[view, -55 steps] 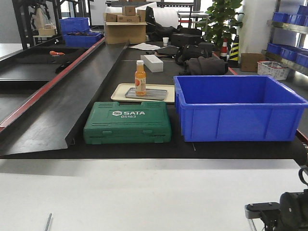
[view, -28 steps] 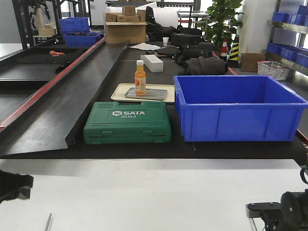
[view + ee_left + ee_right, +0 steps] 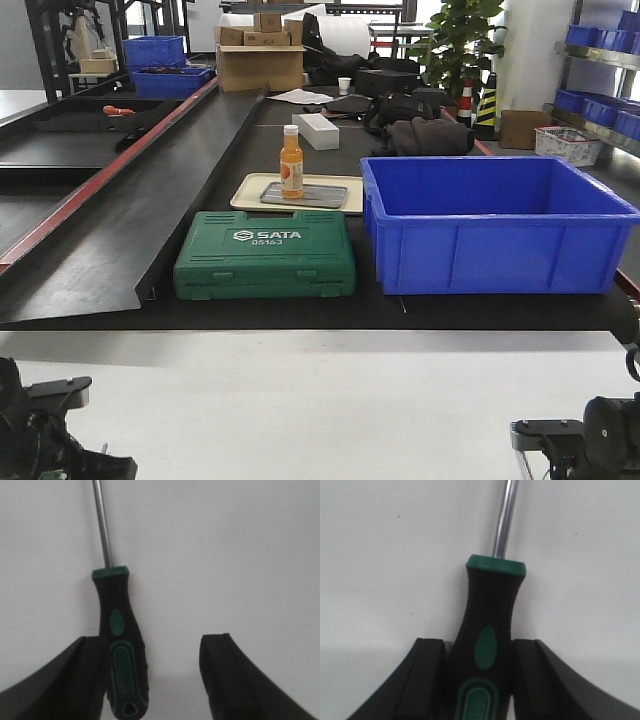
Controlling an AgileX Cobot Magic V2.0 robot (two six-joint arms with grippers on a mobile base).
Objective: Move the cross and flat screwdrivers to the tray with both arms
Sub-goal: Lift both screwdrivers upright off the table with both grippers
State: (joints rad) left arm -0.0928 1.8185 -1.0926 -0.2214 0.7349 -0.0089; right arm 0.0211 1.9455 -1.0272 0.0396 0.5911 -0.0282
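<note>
The left gripper should next grab the screwdriver by its black-and-green handle (image 3: 122, 645), and then it can transfer the screwdriver to the tray.
In the left wrist view a black-and-green-handled screwdriver (image 3: 122, 650) lies on the white table. My left gripper (image 3: 152, 645) is open above its handle, which lies below the left finger (image 3: 75, 675), with a wide gap to the right finger. In the right wrist view my right gripper (image 3: 479, 645) is shut on the handle of a second black-and-green screwdriver (image 3: 492, 605), shaft pointing away. I cannot tell which tip is cross or flat. The beige tray (image 3: 335, 184) lies on the black bench behind the green case. My left arm (image 3: 40, 430) and right arm (image 3: 585, 440) sit low at the front corners.
A green SATA tool case (image 3: 265, 255) and a large blue bin (image 3: 495, 225) stand at the black bench's front edge, between the white table and the tray. An orange bottle (image 3: 291, 160) stands on a small metal plate on the tray. A sloped black ramp (image 3: 120, 230) runs along the left.
My left arm has come into the front view at the bottom left, over the spot where a screwdriver shaft showed. The right arm has stayed put.
</note>
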